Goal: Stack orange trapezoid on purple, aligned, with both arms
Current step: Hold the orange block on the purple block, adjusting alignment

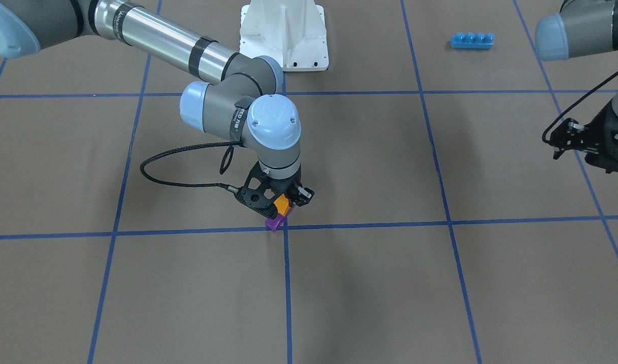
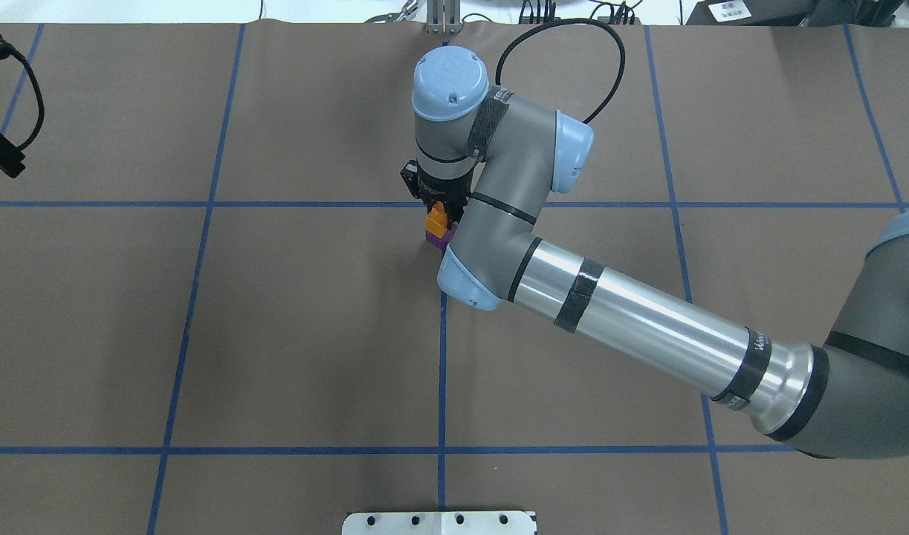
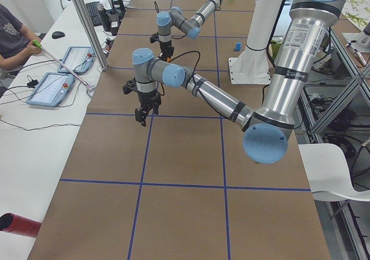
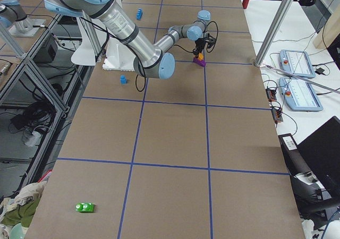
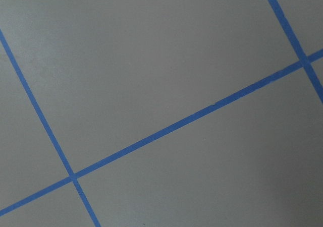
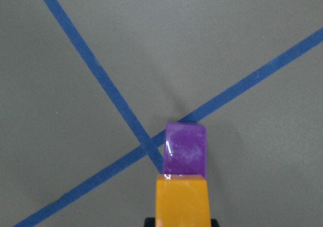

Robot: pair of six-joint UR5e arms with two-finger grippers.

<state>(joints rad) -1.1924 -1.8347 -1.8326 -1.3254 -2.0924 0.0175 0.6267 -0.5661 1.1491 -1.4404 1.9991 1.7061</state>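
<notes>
The orange trapezoid would rest on the brick, so my right gripper needs to open now: the orange trapezoid's lower edge point(image 1: 282, 213) meets the purple brick's top point(image 1: 276, 222), and their sides are parallel.
The orange trapezoid point(image 1: 282, 204) is held in my right gripper point(image 1: 284, 206), which is shut on it. It sits directly over the purple brick point(image 1: 274, 222), touching or nearly touching it; I cannot tell if it is pressed home. The purple brick rests on the table at a blue tape crossing. In the right wrist view the orange trapezoid point(image 6: 181, 202) lines up just in front of the purple brick point(image 6: 185, 149). Both also show in the overhead view, orange point(image 2: 437, 220) on purple point(image 2: 439, 236). My left gripper point(image 1: 557, 144) hangs open and empty far off at the table's side.
A long blue four-stud brick point(image 1: 472, 40) lies near the white base mount point(image 1: 284, 35). A small blue brick point(image 4: 123, 79) sits beside the mount. A green piece point(image 4: 85, 207) lies at the table's far end. The left wrist view shows only brown paper and tape lines.
</notes>
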